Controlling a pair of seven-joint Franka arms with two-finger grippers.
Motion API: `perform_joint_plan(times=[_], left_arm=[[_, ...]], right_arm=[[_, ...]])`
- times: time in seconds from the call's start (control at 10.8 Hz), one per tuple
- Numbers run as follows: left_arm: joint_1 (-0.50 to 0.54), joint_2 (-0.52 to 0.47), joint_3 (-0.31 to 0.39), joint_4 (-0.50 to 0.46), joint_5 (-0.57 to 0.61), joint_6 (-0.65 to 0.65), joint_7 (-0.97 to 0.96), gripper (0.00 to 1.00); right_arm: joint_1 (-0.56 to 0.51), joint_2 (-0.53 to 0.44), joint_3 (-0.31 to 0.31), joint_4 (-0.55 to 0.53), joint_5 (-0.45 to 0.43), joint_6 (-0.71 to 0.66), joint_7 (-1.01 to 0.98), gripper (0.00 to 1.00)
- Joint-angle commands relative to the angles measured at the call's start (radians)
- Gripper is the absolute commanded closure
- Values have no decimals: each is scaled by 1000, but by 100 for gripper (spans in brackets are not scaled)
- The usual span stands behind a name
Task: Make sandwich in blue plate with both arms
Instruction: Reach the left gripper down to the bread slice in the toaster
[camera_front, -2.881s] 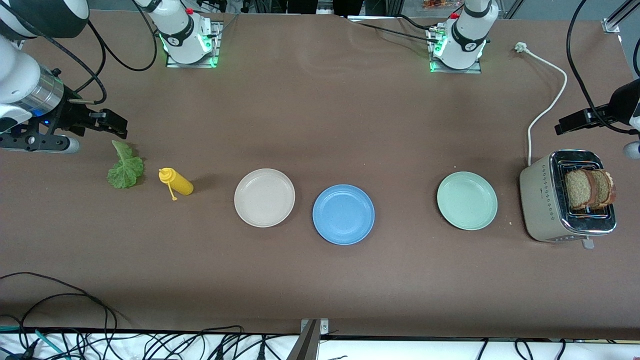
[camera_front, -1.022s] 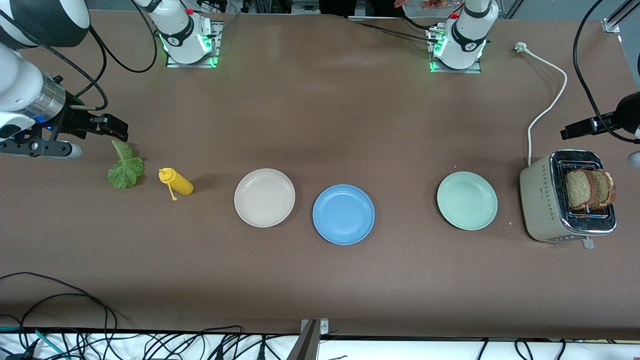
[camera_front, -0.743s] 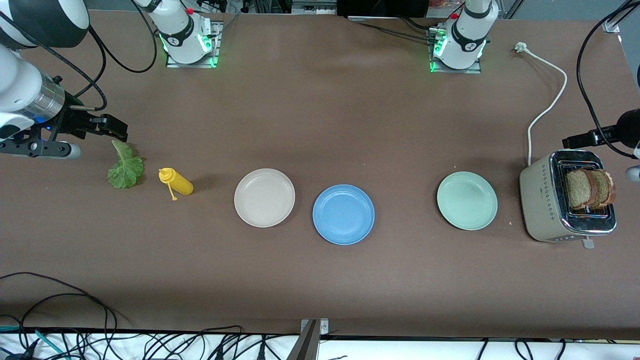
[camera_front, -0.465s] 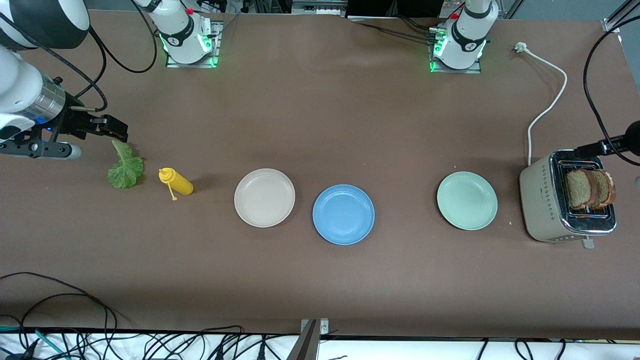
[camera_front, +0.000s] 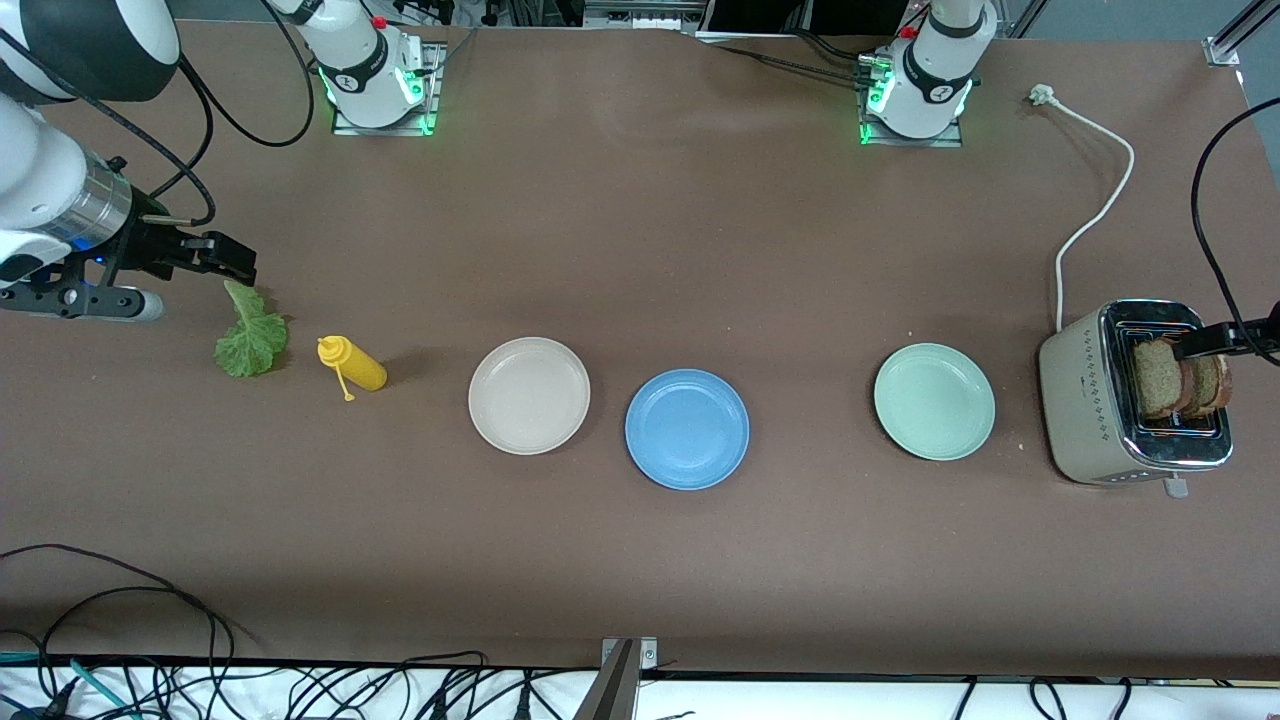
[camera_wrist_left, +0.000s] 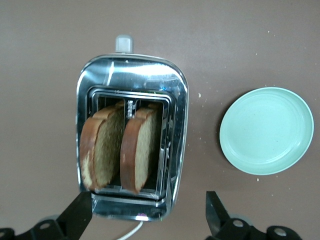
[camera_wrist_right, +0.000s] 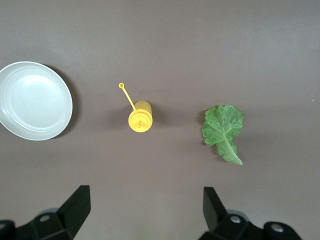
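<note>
The left gripper should next grab a bread slice by its crust edge (camera_front: 1155, 358), to start the sandwich on the blue plate (camera_front: 687, 429).
The empty blue plate (camera_front: 687, 429) sits mid-table. Two brown bread slices (camera_front: 1180, 377) stand upright in the slots of a silver toaster (camera_front: 1090, 400) at the left arm's end of the table. My left gripper (camera_front: 1215, 342) hangs open over them. In the left wrist view the bread slices (camera_wrist_left: 142, 150) show just ahead of the left gripper (camera_wrist_left: 146, 210), whose fingers (camera_wrist_left: 80, 210) straddle the toaster (camera_wrist_left: 132, 75). The green lettuce leaf (camera_front: 250, 335) lies flat at the right arm's end. My right gripper (camera_front: 215, 258) is open above the table beside the leaf's stem; the lettuce (camera_wrist_right: 223, 130) lies apart from it.
A beige-white plate (camera_front: 529, 395) and a pale mint plate (camera_front: 934, 401) flank the blue one. A yellow squeeze bottle (camera_front: 352, 364) lies between the lettuce and the beige plate. The toaster's white cord (camera_front: 1095, 215) runs toward the left arm's base. Cables hang along the front edge.
The left gripper has travelled from over the bare table by the cord to over the toaster's bread slices. The right arm has barely shifted.
</note>
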Motion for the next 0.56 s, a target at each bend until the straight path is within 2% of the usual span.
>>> perform_joint_plan(times=[0.0,0.46], left_arm=[[35,43,-7,-20,-72,47,61,0],[35,84,-9,-18,-72,60,58,0]], right_arm=[[-2,0,0,9,3,-6,-1,0],[-2,2,1,9,6,11,-3,0]])
